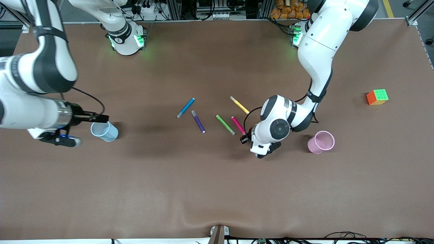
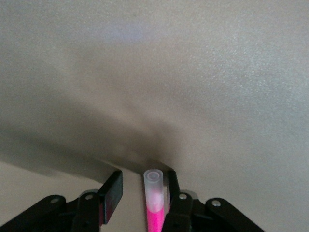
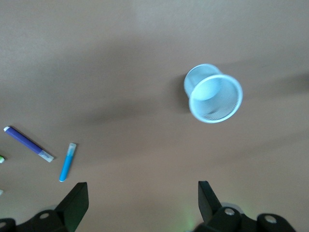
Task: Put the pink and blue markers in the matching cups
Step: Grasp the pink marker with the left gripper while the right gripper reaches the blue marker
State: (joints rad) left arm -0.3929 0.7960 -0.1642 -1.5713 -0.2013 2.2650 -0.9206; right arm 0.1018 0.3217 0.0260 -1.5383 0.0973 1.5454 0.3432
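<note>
The right gripper takes hold of the blue marker by its blue body [image 1: 182, 112] beside the marker's pale end next, to put it in the matching pale blue cup [image 1: 105, 131].
The pink marker [image 1: 238, 125] lies on the table mid-way along it; its end nearer the front camera runs under my left gripper [image 1: 244, 138]. In the left wrist view the marker [image 2: 154, 195] stands between my left gripper's [image 2: 142, 191] fingers, against one finger with a gap to the other; the gripper is about half open and closing on it. The blue marker [image 1: 185, 107] lies farther toward the right arm's end and also shows in the right wrist view [image 3: 67, 162]. My right gripper [image 1: 101, 118] is wide open and empty [image 3: 142, 198] beside the pale blue cup [image 1: 104, 131] [image 3: 213, 94]. The pink cup [image 1: 321, 142] stands near the left arm.
A purple pen [image 1: 198, 121] [image 3: 28, 144], a green pen [image 1: 225, 124] and a yellow pen [image 1: 239, 104] lie among the markers. A colour cube [image 1: 377, 97] sits toward the left arm's end of the table.
</note>
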